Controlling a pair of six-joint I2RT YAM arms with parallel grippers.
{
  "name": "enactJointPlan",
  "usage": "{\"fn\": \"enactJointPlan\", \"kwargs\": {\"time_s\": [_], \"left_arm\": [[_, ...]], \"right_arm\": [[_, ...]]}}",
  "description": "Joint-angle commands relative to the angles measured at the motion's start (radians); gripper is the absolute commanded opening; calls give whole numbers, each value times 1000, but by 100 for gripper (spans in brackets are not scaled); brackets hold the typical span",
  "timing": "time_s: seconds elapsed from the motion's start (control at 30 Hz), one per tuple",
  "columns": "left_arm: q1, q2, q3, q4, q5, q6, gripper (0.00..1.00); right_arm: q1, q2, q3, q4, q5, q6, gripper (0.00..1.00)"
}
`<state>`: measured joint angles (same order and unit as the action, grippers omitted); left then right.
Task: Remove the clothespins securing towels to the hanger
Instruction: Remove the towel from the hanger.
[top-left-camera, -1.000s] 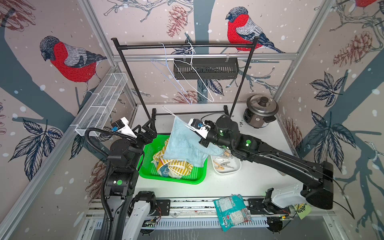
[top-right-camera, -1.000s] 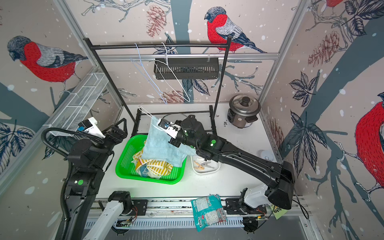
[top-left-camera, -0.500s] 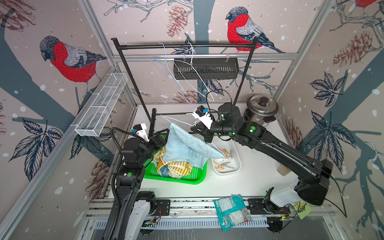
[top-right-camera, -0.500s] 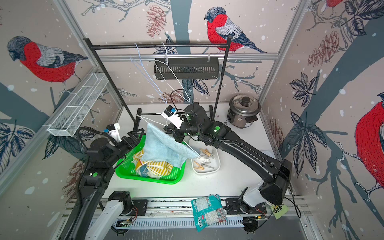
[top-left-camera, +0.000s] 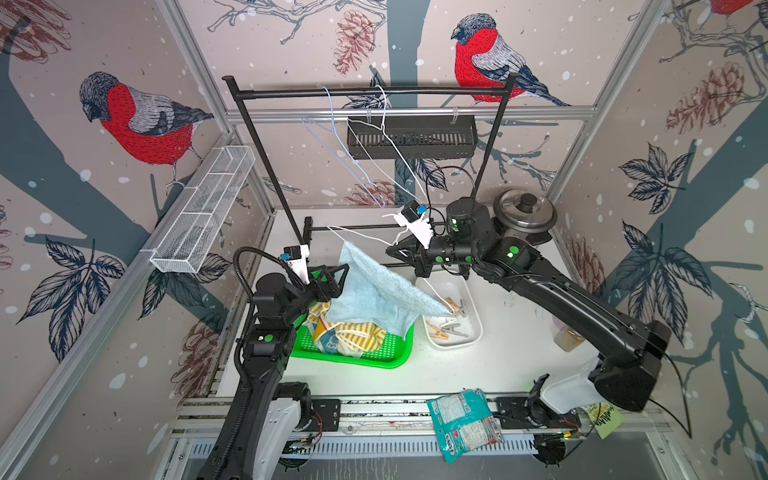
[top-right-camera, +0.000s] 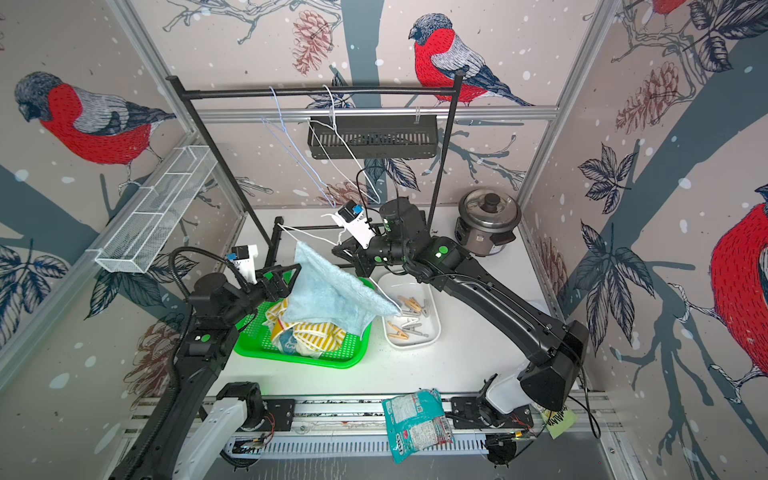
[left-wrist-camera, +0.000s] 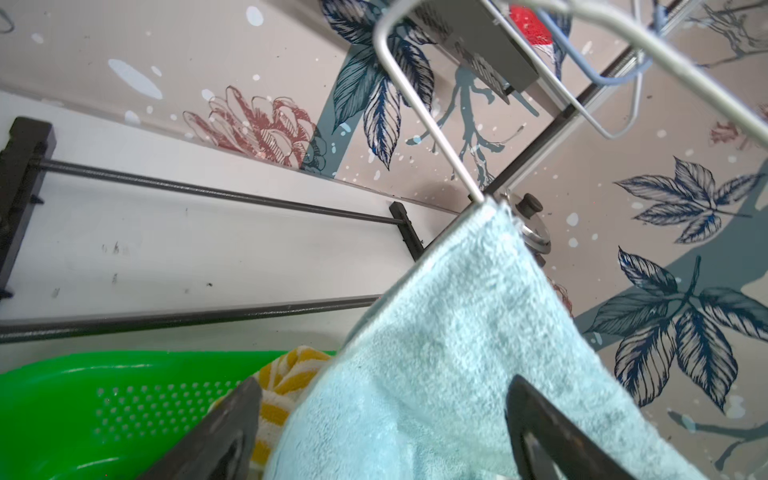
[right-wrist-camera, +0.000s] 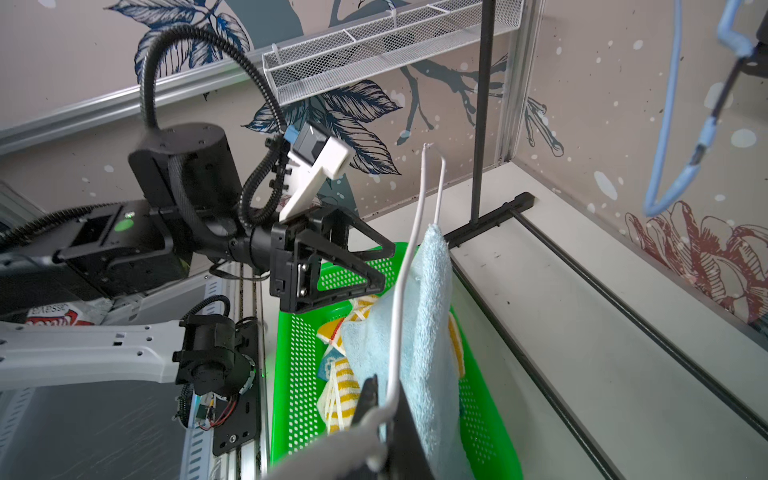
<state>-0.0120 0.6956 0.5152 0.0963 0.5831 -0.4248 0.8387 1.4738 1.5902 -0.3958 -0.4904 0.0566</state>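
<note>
Next, my left gripper pinches the side edge of the light-blue towel (top-left-camera: 374, 291) near the hanger's raised corner, to draw the towel off into the basket.
My right gripper (top-left-camera: 394, 249) is shut on the white wire hanger (right-wrist-camera: 405, 291), holding it tilted above the green basket (top-left-camera: 397, 357). A light-blue terry towel (top-left-camera: 374, 291) drapes over the hanger. My left gripper (top-left-camera: 337, 277) is open at the towel's left edge; in the left wrist view the towel (left-wrist-camera: 436, 353) lies between the spread fingers (left-wrist-camera: 235, 419). A tan clothespin (top-left-camera: 455, 308) shows at the towel's low right corner; I cannot tell whether it is clipped on. The yellow-striped towel (top-left-camera: 357, 336) lies in the basket.
A white tray (top-left-camera: 473, 332) with several loose clothespins stands right of the basket. The black rack (top-left-camera: 365, 92) carries two bare hangers (top-left-camera: 345, 158). A rice cooker (top-left-camera: 525, 212) sits at the back right. A snack bag (top-left-camera: 463, 424) lies on the front rail.
My right gripper has carried the hanger and towel back toward the rack, tilting it. My left gripper has come in to the towel's left edge and opened a little wider.
</note>
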Motion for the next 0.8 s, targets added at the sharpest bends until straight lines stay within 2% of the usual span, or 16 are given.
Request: {"fn": "enactJointPlan", "kwargs": {"time_s": [0.0, 0.1, 0.23, 0.37, 0.57, 0.67, 0.77], "left_arm": [[5, -24, -50, 247, 81, 59, 93], [24, -3, -75, 355, 173, -17, 94], [53, 56, -78, 424, 226, -103, 94], [91, 102, -138, 614, 278, -240, 93], [92, 144, -136, 648, 333, -264, 84], [93, 155, -136, 624, 324, -256, 75], [92, 175, -133, 608, 314, -249, 72]], "right_arm": [[-15, 8, 31, 9, -70, 44, 0], [-28, 17, 58, -13, -102, 47, 0], [-37, 24, 83, -31, -130, 50, 0], [-38, 23, 85, -35, -142, 52, 0], [-39, 19, 82, -28, -143, 54, 0], [-39, 17, 78, -14, -144, 58, 0], [-40, 18, 74, -2, -152, 65, 0]]}}
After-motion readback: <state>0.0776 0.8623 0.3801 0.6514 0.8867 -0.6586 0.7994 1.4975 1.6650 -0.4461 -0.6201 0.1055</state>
